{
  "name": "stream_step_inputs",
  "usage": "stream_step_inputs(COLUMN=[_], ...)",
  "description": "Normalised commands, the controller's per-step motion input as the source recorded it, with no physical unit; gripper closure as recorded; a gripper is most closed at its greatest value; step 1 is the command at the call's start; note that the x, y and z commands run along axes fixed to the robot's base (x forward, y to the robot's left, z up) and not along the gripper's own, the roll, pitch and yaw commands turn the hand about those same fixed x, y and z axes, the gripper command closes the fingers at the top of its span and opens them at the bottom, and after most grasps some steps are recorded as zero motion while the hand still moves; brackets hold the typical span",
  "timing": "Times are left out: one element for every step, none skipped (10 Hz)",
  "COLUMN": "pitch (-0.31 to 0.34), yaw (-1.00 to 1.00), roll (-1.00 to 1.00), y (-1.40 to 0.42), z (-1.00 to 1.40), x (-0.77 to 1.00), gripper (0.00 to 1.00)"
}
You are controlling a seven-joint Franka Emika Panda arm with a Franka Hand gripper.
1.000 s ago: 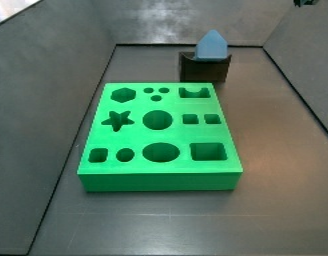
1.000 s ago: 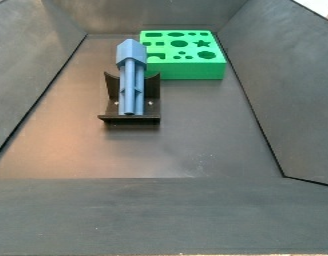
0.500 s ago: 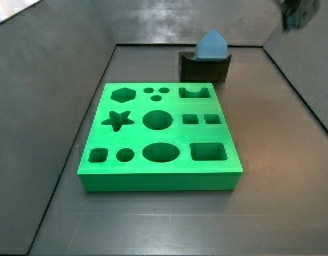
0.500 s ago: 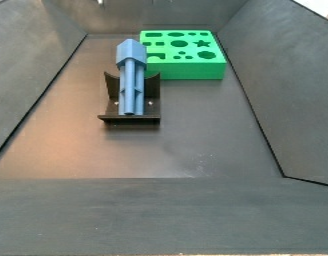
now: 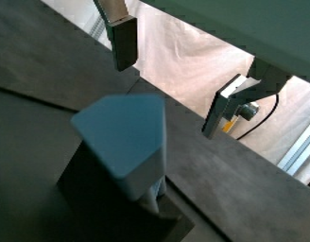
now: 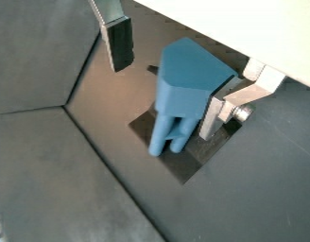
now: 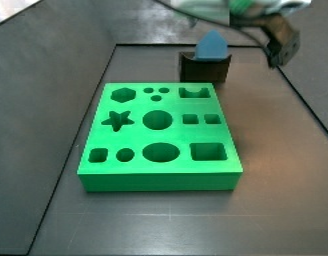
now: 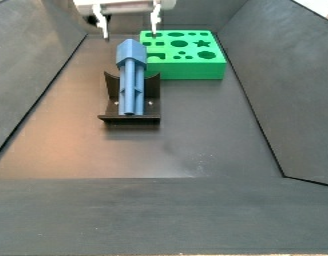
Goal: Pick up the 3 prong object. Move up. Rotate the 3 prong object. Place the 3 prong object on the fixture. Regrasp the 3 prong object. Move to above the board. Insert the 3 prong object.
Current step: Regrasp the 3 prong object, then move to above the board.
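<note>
My gripper grabs the 3 prong object by its thick head (image 7: 212, 46) next, leaving its prongs free to go into the board (image 7: 160, 125).
The blue-grey 3 prong object (image 8: 131, 70) lies along the fixture (image 8: 129, 108), a small dark block, with its thick head toward the green board (image 8: 184, 52). In a side view the object (image 7: 211, 45) shows end-on above the fixture (image 7: 204, 69), behind the board (image 7: 160, 125). My gripper (image 8: 127, 17) hangs open above the object's head end, its fingers (image 8: 97, 18) on either side and apart from it. Both wrist views look down past the open gripper (image 6: 170, 77) (image 5: 174, 76) onto the object (image 6: 183, 90) (image 5: 124, 137) and the fixture (image 6: 183, 163).
Sloping dark walls (image 8: 47, 90) ring the dark floor (image 8: 194, 140). The board has star, hexagon, circle, square and oval cut-outs (image 7: 159, 120). Beyond the bin edge, a wrist view shows a pale cloth (image 5: 183, 47).
The gripper has come down into both side views from above and now hangs over the fixture. The 3 prong object and the board have not moved.
</note>
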Motion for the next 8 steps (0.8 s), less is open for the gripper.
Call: stream_step_inputs(pitch=[-0.046,-0.021,-0.011,0.003,0.014,0.000,0.184,0.188], yaw=[0.00,-0.01,-0.01,0.00,0.01,0.00,0.11,0.11], roll=[0.07,0.07,0.08,0.07,0.07,0.00,-0.43,-0.43], y=[0.01,0.00,0.00,0.00,-0.01,0.00,0.23,0.22], z=[-1.00,-0.79,-0.68,-0.48,-0.33,0.00,1.00,1.00], x=[0.12,0.11,0.11,0.09,0.09,0.00,0.35,0.34], gripper=[0.00,0.00,0.00,0.00,0.00,1.00,1.00,1.00])
